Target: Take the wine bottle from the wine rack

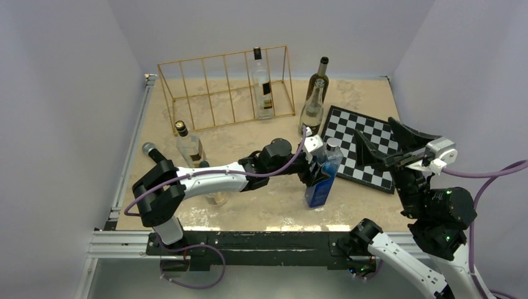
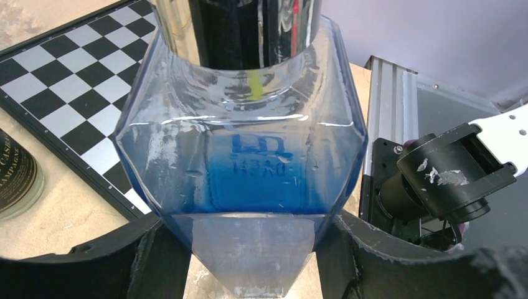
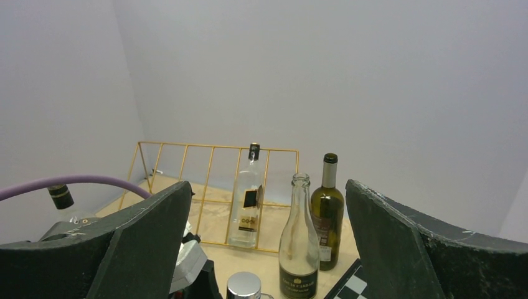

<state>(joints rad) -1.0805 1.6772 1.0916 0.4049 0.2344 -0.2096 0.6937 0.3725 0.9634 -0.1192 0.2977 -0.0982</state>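
The blue bottle's base is at the flat table beside the chessboard, its cap uppermost, so it is now time for my left gripper to open.
The gold wire wine rack (image 1: 227, 87) stands at the back of the table. One clear wine bottle with a black label (image 1: 263, 87) stands upright in a slot near its right end. My left gripper (image 1: 317, 163) is shut on a blue glass bottle with a silver cap (image 1: 322, 180), well in front of the rack beside the chessboard. In the left wrist view the blue bottle (image 2: 249, 156) fills the gap between both fingers (image 2: 155, 261). My right gripper (image 1: 386, 140) hangs open and empty above the chessboard. From the right wrist the rack (image 3: 187, 149) and its clear bottle (image 3: 247, 205) show beyond the open gripper (image 3: 268, 187).
A dark green bottle (image 1: 319, 78) and a clear champagne bottle (image 1: 313, 106) stand right of the rack. A chessboard (image 1: 367, 146) lies at the right. Another bottle (image 1: 188, 144) stands front left of the rack, close to the left arm. Walls close in on three sides.
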